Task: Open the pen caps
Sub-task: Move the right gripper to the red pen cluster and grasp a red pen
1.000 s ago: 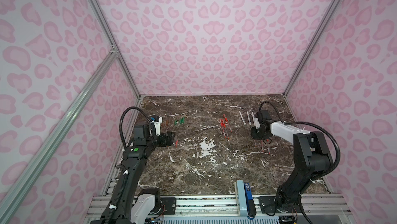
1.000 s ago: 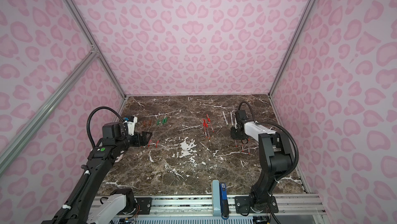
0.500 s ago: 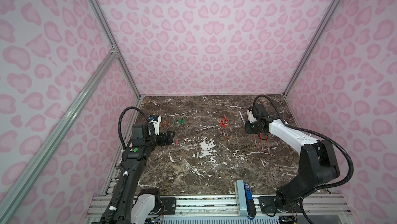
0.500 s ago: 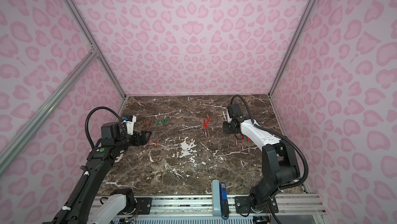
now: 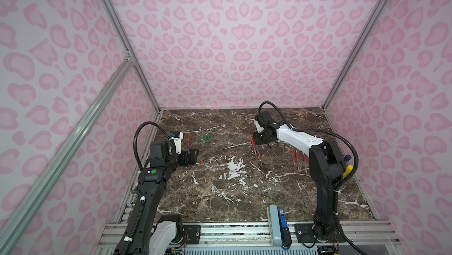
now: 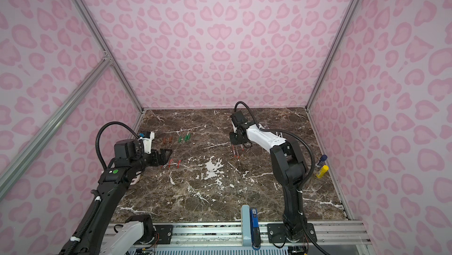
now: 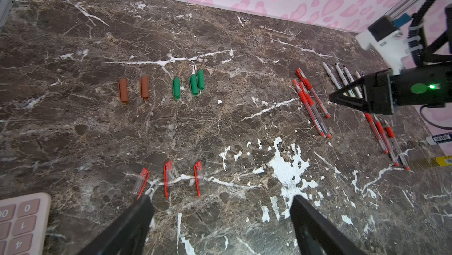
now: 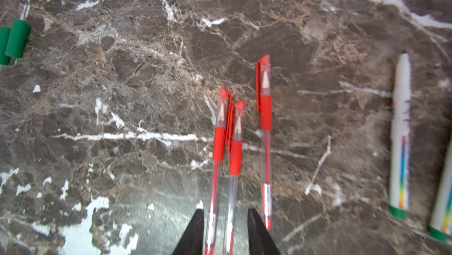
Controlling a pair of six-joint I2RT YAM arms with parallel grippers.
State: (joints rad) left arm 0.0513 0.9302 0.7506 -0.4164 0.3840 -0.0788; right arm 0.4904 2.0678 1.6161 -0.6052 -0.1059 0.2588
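Observation:
My right gripper grabs a capped red pen's clear body below the pen's red grip next, leaving the pen's cap free for my left gripper to open.
Loose pen caps lie on the marble: two brown (image 7: 123, 90), three green (image 7: 194, 84) and three clear red-clipped ones (image 7: 167, 176). My left gripper (image 7: 221, 201) is open just short of the red-clipped caps, with only bare marble between its jaws; in a top view it (image 5: 193, 154) sits at the left. My right gripper (image 8: 225, 213) hovers open over three capped red pens (image 8: 266, 109), its jaws astride the barrels of two of them (image 8: 217, 141). Uncapped white pens (image 8: 401, 131) lie beside them. More red pens (image 5: 297, 158) lie further right.
A pink calculator (image 7: 22, 219) lies by my left arm. A blue-capped tube (image 6: 321, 160) and a yellow tube (image 6: 322, 171) rest against the right wall. A blue device (image 5: 281, 217) sits on the front rail. Pink patterned walls close in three sides.
My right arm has swung left, from the pens near the right wall to the middle group of red pens, and its jaws have opened slightly. The left arm has stayed put.

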